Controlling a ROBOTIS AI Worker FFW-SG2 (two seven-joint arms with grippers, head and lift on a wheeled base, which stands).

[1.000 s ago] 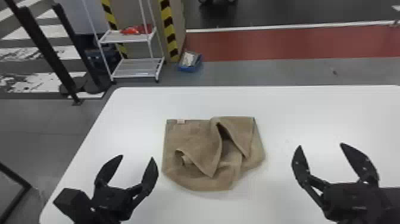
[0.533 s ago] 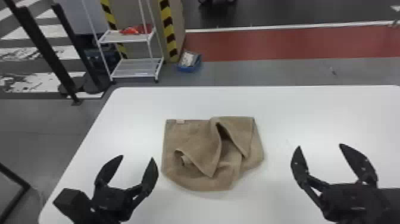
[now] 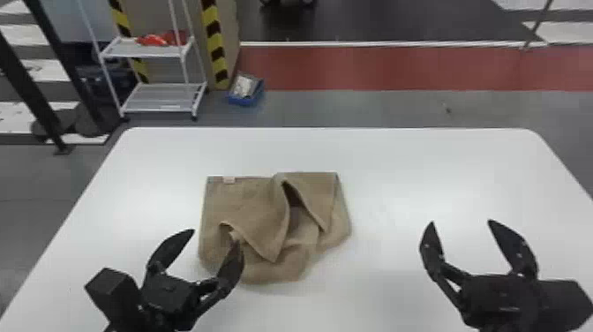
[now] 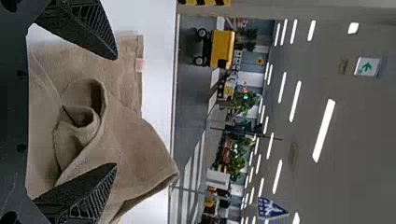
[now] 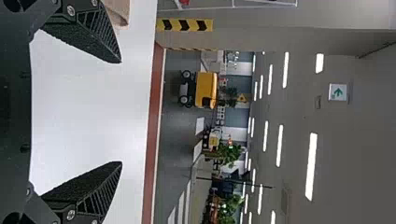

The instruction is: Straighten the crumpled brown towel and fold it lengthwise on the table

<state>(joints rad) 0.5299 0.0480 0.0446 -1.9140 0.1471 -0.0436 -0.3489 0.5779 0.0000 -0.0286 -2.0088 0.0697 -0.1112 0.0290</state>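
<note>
My left gripper should next grab the brown towel by the raised edge of its loose flap (image 3: 227,227) (image 4: 82,112), to straighten the towel's crumpled folds.
The brown towel (image 3: 251,198) lies rumpled on the white table, with raised folds, loose flaps and a pale tag at its far left edge. At the towel's near left part, my left gripper (image 3: 216,236) is open, its right finger overlapping the cloth in the head view. Seen from the left wrist, the towel (image 4: 135,144) spreads beyond and between the parted fingers of the left gripper (image 4: 116,111). To the right of the towel, my right gripper (image 3: 460,222) stands open and holds nothing. A towel corner (image 5: 119,10) shows beside one finger of the right gripper (image 5: 121,112) in its wrist view.
The white table (image 3: 397,159) has its far edge and both far corners in view. Beyond it on the floor stand a white wire shelf (image 3: 163,97), a blue box (image 3: 245,92) and dark posts (image 3: 26,84) at the far left.
Table, towel and background sit farther left in the head view. Relative to the towel, both grippers are farther right; the left one now overlaps its near left part. Both remain open.
</note>
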